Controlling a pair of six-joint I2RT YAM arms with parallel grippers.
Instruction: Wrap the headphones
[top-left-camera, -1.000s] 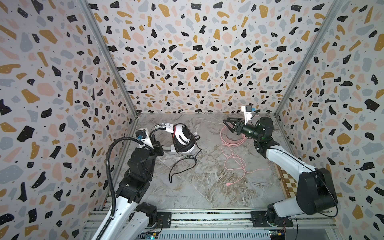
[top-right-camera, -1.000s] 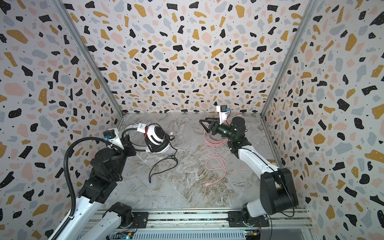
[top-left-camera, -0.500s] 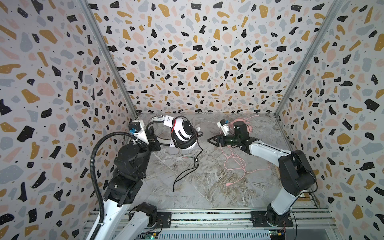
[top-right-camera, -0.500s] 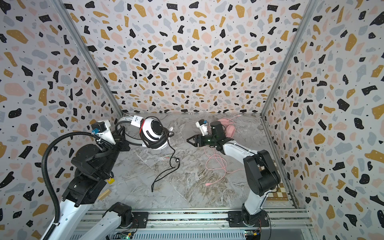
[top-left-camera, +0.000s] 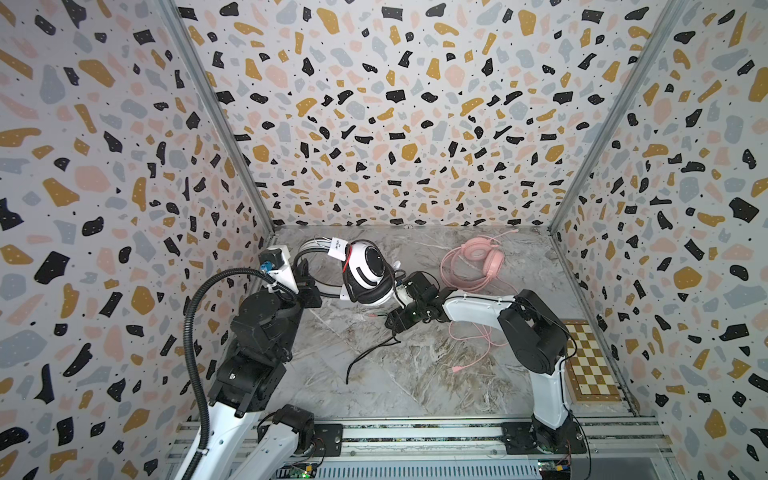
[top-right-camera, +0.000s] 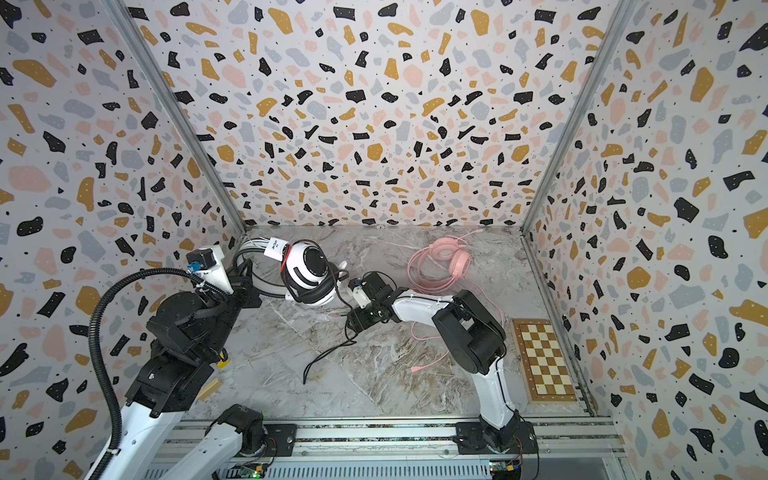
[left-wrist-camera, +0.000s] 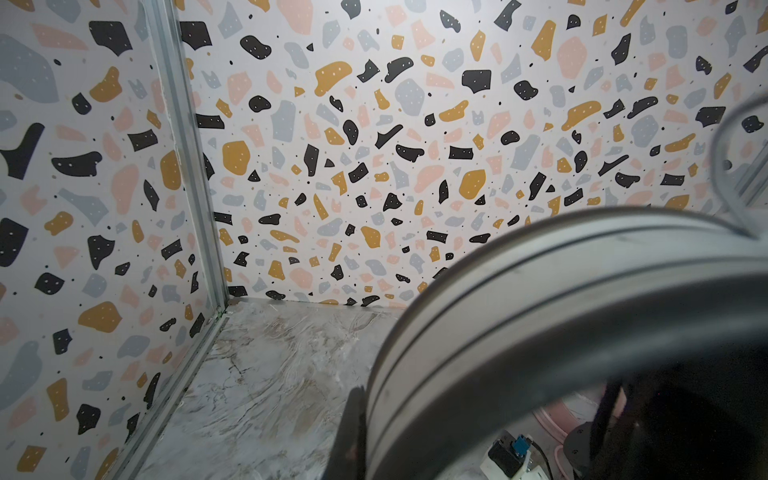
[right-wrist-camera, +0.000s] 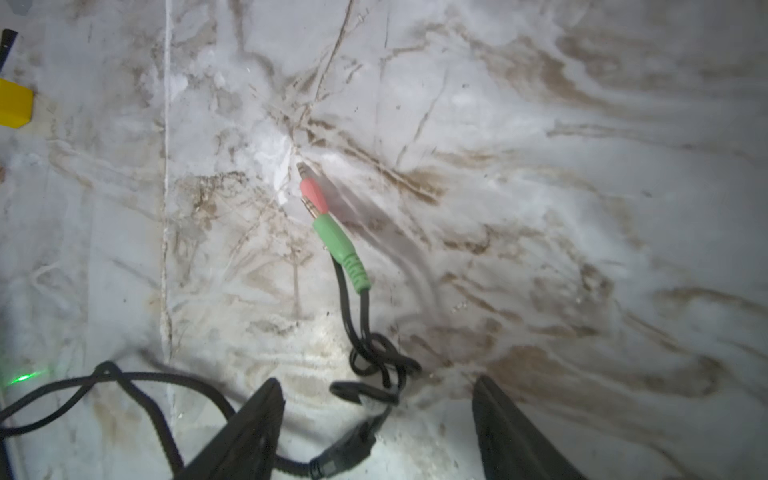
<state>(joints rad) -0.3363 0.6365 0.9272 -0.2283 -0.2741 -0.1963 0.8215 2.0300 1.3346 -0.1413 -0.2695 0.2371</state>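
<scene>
Next, my right gripper grips the black cable at its knotted part just behind the plugs, to draw its length free for wrapping the headphones (top-left-camera: 366, 269).
The white headphones (top-left-camera: 370, 270) (top-right-camera: 309, 270) hang tilted above the marble floor. My left gripper (top-left-camera: 309, 286) (top-right-camera: 249, 286) is shut on their band, which fills the left wrist view as a broad white and black arc (left-wrist-camera: 540, 332) beside one dark finger (left-wrist-camera: 353, 436). Their black cable (top-left-camera: 365, 353) (top-right-camera: 328, 353) trails down onto the floor. My right gripper (top-left-camera: 392, 322) (top-right-camera: 353, 320) (right-wrist-camera: 376, 380) stands open low over that cable. A knotted stretch (right-wrist-camera: 374, 357) lies between its fingers, untouched. The pink plug (right-wrist-camera: 313, 193) and green plug (right-wrist-camera: 338, 241) lie just beyond. The pink headphones (top-left-camera: 478, 257) (top-right-camera: 449, 257) rest at the back right.
The pink cable (top-left-camera: 478, 336) (top-right-camera: 428, 345) loops over the floor behind my right arm. A checkerboard (top-left-camera: 590, 361) (top-right-camera: 540, 359) lies along the right wall. Terrazzo-patterned walls enclose three sides, and a metal rail (top-left-camera: 415, 432) runs along the front.
My left gripper has raised the white headphones a little. My right arm swung from near the pink headphones to the middle and came down over the black cable.
</scene>
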